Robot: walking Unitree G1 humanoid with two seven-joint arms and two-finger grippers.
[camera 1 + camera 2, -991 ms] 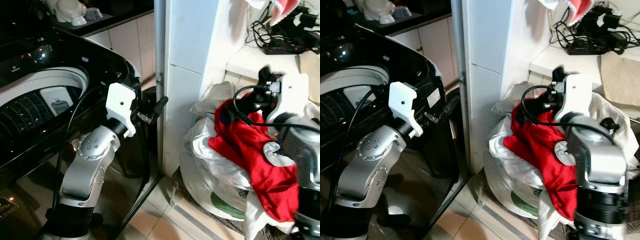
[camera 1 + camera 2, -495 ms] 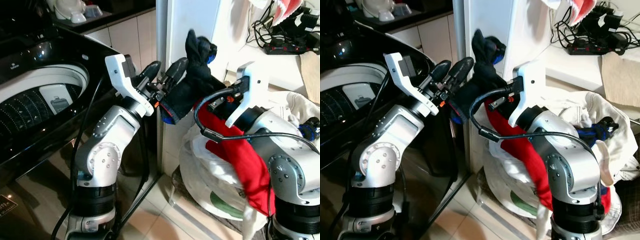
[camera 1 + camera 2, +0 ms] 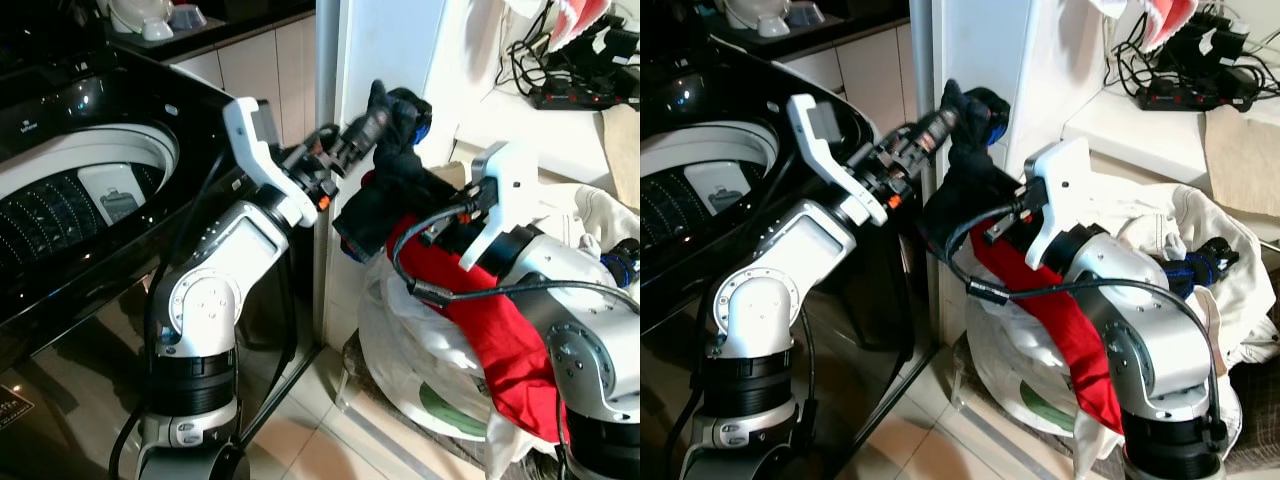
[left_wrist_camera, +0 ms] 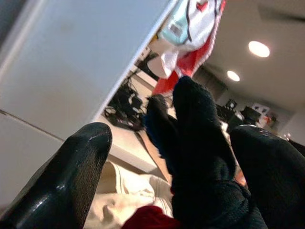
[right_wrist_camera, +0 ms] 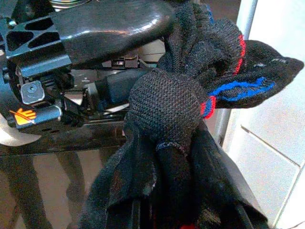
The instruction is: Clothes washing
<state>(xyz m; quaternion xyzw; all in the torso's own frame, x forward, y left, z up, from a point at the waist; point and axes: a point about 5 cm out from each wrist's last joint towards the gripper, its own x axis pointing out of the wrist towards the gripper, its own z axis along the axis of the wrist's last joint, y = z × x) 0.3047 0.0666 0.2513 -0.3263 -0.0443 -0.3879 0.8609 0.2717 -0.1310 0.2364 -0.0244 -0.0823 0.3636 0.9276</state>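
My left gripper grips the black-and-blue knit garment near its blue-trimmed top end (image 3: 392, 150) (image 4: 200, 129) next, to get the garment into the washer.
A dark knit garment (image 3: 392, 178) with blue and red stripes hangs in the air in front of the white tiled pillar (image 3: 385, 40). My right gripper (image 3: 432, 212) holds it up from below, shut on it, its fingers buried in the cloth (image 5: 167, 143). My left gripper (image 3: 365, 128) reaches in from the washer side. It is open, with the top of the garment (image 4: 200, 157) between its fingers (image 4: 66, 181). A red garment (image 3: 500, 325) drapes over the laundry heap beneath my right arm. The black top-loading washer (image 3: 60, 150) stands open at the left.
A white laundry bag (image 3: 420, 330) heaped with pale clothes (image 3: 590, 215) sits on a brown seat with a metal frame at the right, against the pillar. Above it, a counter carries a power strip and cables (image 3: 575, 90). Kitchen cabinets (image 3: 260, 70) stand behind the washer.
My right arm lifted the dark garment out of the laundry heap. My left arm rose from beside the washer, and its fingers now straddle the garment's top.
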